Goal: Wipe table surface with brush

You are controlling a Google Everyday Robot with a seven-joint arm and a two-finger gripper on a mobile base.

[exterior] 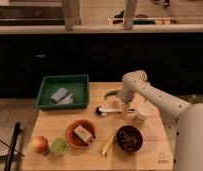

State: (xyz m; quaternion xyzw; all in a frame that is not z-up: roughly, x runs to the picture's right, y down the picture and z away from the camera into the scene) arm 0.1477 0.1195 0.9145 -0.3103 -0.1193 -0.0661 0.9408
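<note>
The brush's bristles need to wipe the table surface. My gripper should grab the brush by its handle's end (131, 111) next.
The brush (108, 111) lies flat on the light wooden table surface (95, 160), near its middle. Its dark bristle head points left and its slim white handle points right. My gripper (126, 110) hangs down from the white arm, right at the handle's right end and low over the table. It is open, and the brush still rests on the wood. The arm comes in from the right and bends at an elbow above the table's back edge.
A green tray (45, 97) with a grey pad sits back left. Toward the front are an orange bowl (71, 131), a dark bowl (129, 138), pale stalks (109, 143), a round fruit (40, 144) and a small green cup (58, 146). A white cup (142, 113) stands just right of the gripper.
</note>
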